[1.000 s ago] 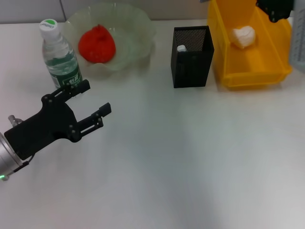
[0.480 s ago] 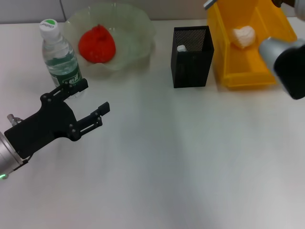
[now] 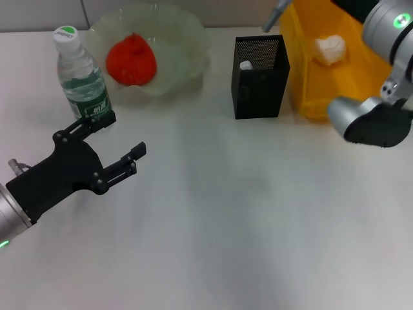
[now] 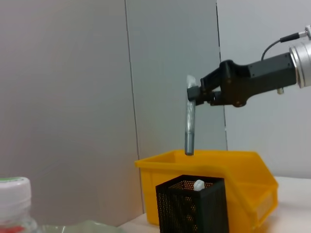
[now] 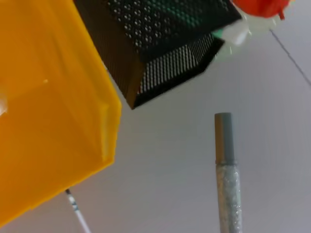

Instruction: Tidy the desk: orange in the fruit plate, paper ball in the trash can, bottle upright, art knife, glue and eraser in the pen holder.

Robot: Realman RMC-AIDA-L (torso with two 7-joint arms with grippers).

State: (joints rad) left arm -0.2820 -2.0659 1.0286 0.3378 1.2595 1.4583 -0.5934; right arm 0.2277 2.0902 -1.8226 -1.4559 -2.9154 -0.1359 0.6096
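Note:
The grey knife's lower end hangs above the pen holder's rim, so the robot's right gripper should lower the knife into the holder before it releases the knife.
My right gripper is shut on the grey art knife and holds it upright, tip down, high above the black mesh pen holder. The knife's end shows at the head view's top edge and in the right wrist view. A white item stands in the holder. The orange lies in the clear fruit plate. The bottle stands upright. The paper ball lies in the yellow bin. My left gripper is open and empty, just in front of the bottle.
My right arm's elbow hangs over the table's right side, in front of the yellow bin. The pen holder stands between the plate and the bin. The white tabletop stretches across the middle and front.
My right arm has swung in from the top right, its elbow now low over the bin's front. The knife's end now shows above the pen holder. My left gripper drifted slightly left and to the front.

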